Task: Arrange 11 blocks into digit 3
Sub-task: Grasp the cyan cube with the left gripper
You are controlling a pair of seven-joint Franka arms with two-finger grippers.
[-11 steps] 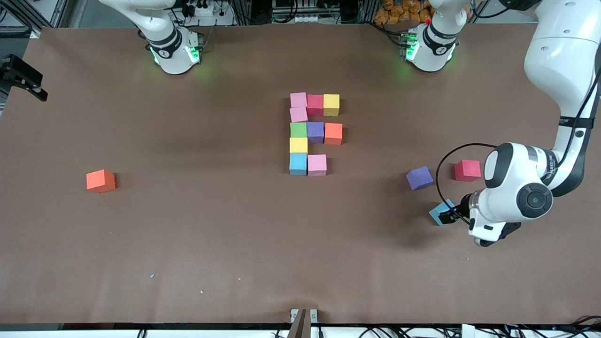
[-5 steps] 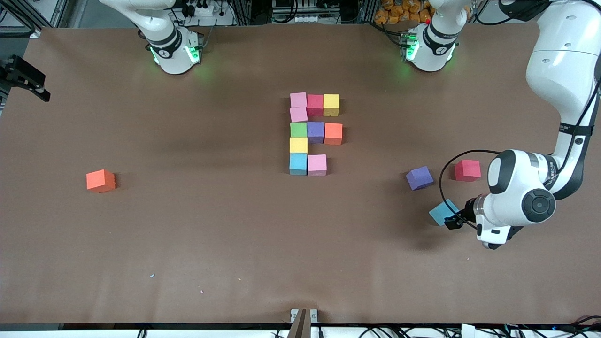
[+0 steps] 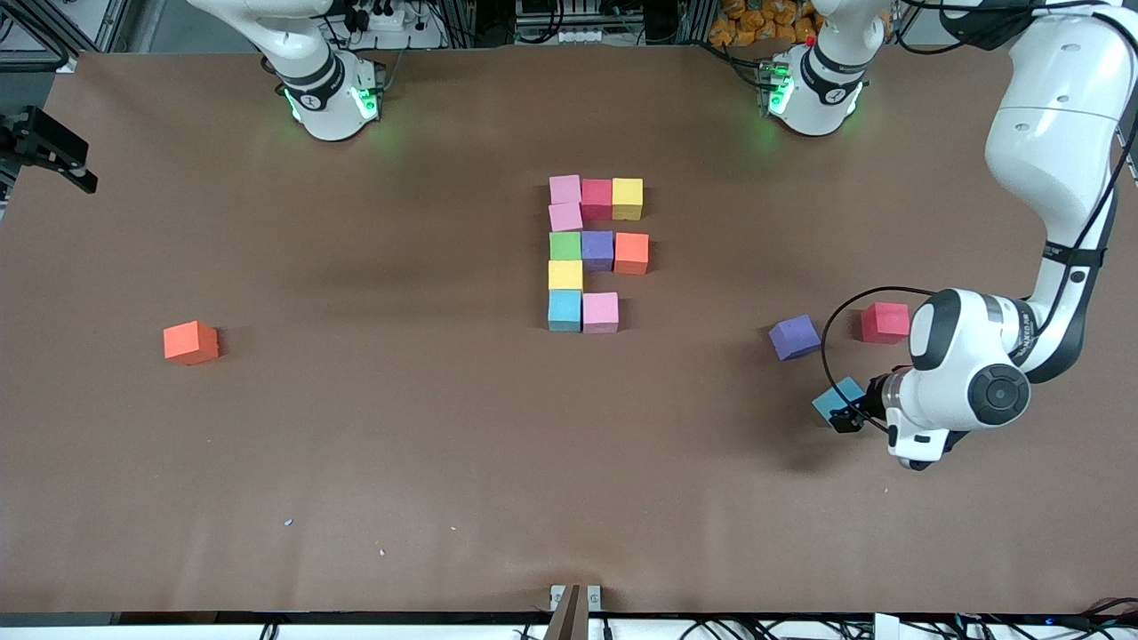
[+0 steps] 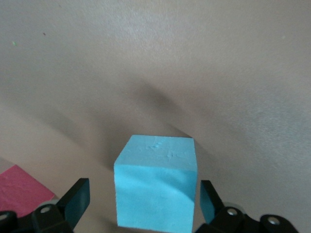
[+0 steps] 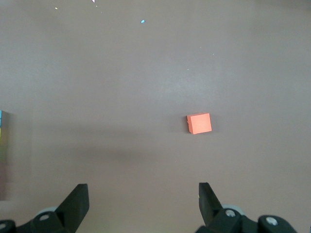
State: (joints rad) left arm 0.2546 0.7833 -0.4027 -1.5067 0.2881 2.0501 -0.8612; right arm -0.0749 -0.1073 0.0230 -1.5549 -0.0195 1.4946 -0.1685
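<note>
My left gripper grips the loose light blue block by its opposite sides next, to add it to the digit 3.
Several blocks form an E-like figure at the table's middle, in pink, red, yellow, green, purple, orange and light blue. A loose light blue block lies toward the left arm's end. My left gripper is open and low at it, one finger on each side with a gap to each. A purple block and a red block lie loose close by. My right gripper is open and empty, high over the table, with a lone orange block below.
My right gripper juts in at the right arm's end of the table. A small metal bracket sits at the table edge nearest the front camera. Both arm bases stand along the farthest edge.
The left arm's wrist and elbow have shifted slightly beside the light blue block. No block has moved.
</note>
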